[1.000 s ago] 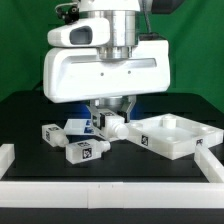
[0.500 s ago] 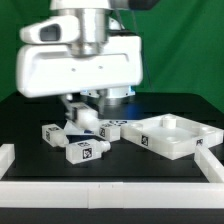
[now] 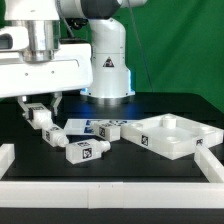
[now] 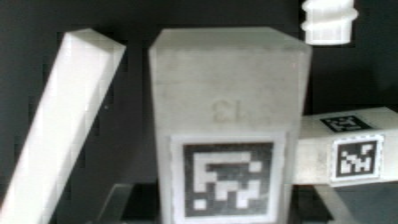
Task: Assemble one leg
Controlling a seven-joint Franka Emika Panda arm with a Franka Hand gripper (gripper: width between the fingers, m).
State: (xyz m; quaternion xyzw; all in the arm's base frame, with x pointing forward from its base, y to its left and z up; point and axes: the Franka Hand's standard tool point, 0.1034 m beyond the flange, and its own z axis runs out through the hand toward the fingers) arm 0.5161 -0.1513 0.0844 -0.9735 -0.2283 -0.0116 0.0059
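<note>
My gripper holds the white leg above the black table in the exterior view, so it should keep holding the leg. It needs to move about 11 cm across, away from the white tray, and lower about 7 cm before it lets go.
My gripper (image 3: 41, 116) hangs at the exterior view's left, just above the black table, shut on a white tagged leg (image 3: 44, 118). In the wrist view that leg (image 4: 222, 100) stands between the dark fingers (image 4: 139, 200), its tag facing the camera, with the gripper (image 4: 226, 208) closed around it. Three more legs lie on the table: one (image 3: 50, 136) right beside the gripper, one (image 3: 83, 151) nearer the front, one (image 3: 110, 129) in the middle. The large white square panel (image 3: 186, 146) lies at the right.
The marker board (image 3: 82, 125) lies flat behind the loose legs. A white rail (image 3: 100, 195) runs along the front, with posts at both ends (image 3: 7, 155). The robot base (image 3: 108, 70) stands at the back. A white bar (image 4: 68, 120) and another leg (image 4: 356, 152) show in the wrist view.
The gripper has moved from the middle of the table to the exterior view's left, carrying the leg with it. The other legs and the panel have not moved.
</note>
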